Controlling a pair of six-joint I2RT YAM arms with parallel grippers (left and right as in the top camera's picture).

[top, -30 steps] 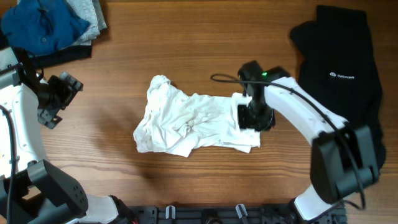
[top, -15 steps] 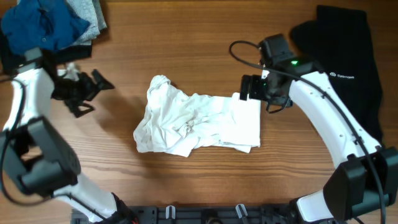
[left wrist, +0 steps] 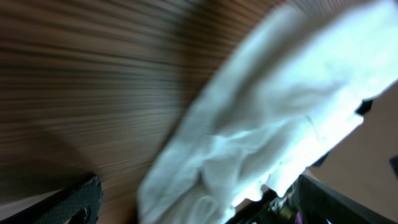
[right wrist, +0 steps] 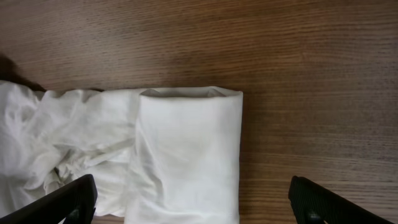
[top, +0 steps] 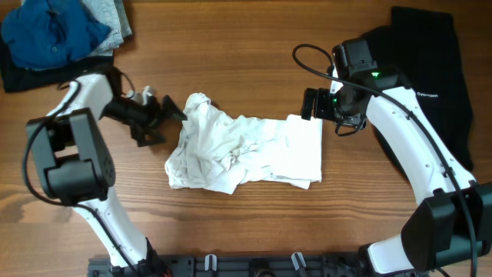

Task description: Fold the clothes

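The left gripper will next fold the loose end of the white T-shirt (top: 238,150) inward, so it will grab the shirt by its bunched corner, opposite the folded panel.
The clothes, a white T-shirt (top: 238,150), lie crumpled in the middle of the table, the right end folded over into a flat panel (right wrist: 186,143). My left gripper (top: 163,123) is open, right at the shirt's bunched upper-left corner. In the blurred left wrist view, white cloth (left wrist: 280,112) fills the space ahead of the left gripper (left wrist: 199,211). My right gripper (top: 314,105) is open and hovers above the top edge of the folded panel. In the right wrist view the right gripper (right wrist: 189,211) has its fingers wide on either side of the panel, holding nothing.
A black garment (top: 427,85) with a small white logo lies along the right side, under the right arm. Blue and grey folded garments (top: 58,31) sit at the back left corner. A black cable (top: 307,58) loops off the right wrist.
The left arm has swung right, from the table's left edge up to the shirt's corner. The right gripper has opened, let go of the folded end, and drawn back up and to the right.
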